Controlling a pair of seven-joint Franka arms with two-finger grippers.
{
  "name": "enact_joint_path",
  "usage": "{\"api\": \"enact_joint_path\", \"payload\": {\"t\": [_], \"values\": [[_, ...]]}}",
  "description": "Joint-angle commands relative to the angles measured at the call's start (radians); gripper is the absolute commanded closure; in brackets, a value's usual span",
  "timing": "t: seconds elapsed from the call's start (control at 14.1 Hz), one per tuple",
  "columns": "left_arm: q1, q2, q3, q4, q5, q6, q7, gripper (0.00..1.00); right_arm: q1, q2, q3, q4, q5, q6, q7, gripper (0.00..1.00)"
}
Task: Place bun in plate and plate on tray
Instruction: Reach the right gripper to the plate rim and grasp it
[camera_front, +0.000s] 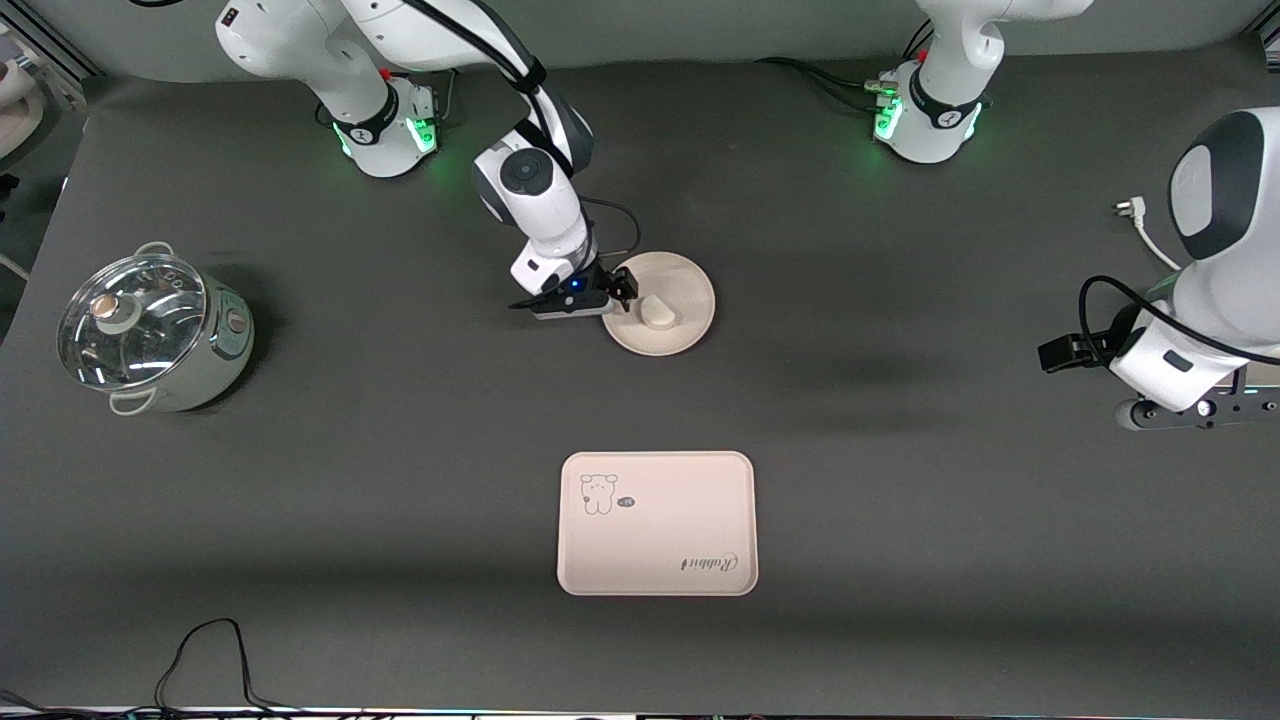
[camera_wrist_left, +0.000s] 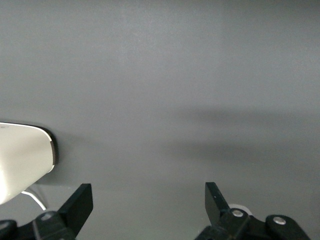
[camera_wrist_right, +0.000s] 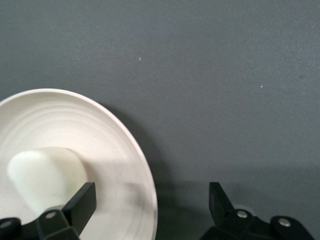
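I will grab the plate by its rim (camera_front: 617, 329) with my right gripper next. Then I will set the plate and the plate's bun on the tray (camera_front: 660, 490).
The bun (camera_front: 659, 312) lies in the round plate (camera_front: 690, 280) near the middle of the table. My right gripper (camera_front: 608, 308) is open, low at the plate's rim on the side toward the right arm's end. In the right wrist view the gripper (camera_wrist_right: 152, 200) straddles the rim: one finger (camera_wrist_right: 80, 202) is over the plate (camera_wrist_right: 100, 130) next to the bun (camera_wrist_right: 42, 175), the other is over bare table. The tray (camera_front: 660, 490) lies nearer to the front camera than the plate. My left gripper (camera_front: 1195, 412) waits open and empty at the left arm's end; its wrist view (camera_wrist_left: 149, 200) shows table, with a white object and cable at the left edge.
A pot with a glass lid (camera_front: 150, 330) stands at the right arm's end. A white plug and cable (camera_front: 1140, 225) lie near the left arm. A black cable (camera_front: 210, 650) loops at the table's front edge.
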Motion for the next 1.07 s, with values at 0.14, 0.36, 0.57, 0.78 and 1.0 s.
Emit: {"api": "enact_joint_path", "payload": {"t": [0.14,0.36,0.57,0.78,1.0], "values": [[-0.022,-0.004,0.018,0.006,-0.011,-0.016,0.016,0.0,0.012,0.003,-0.005,0.005,0.012,0.015,0.015,0.29],[-0.022,-0.004,0.017,0.006,-0.011,-0.018,0.016,0.0,0.012,0.0,-0.005,0.007,0.012,0.008,0.016,0.68],[-0.022,-0.006,0.014,0.006,-0.011,-0.019,0.016,0.0,0.01,-0.001,-0.005,0.008,0.012,0.005,0.016,0.89],[-0.022,-0.006,0.014,0.006,-0.011,-0.019,0.016,0.0,0.01,-0.003,-0.005,0.008,0.013,0.003,0.016,1.0],[-0.022,-0.006,0.014,0.006,-0.011,-0.019,0.016,0.0,0.002,-0.012,-0.005,0.01,0.013,0.003,0.013,1.0]]}}
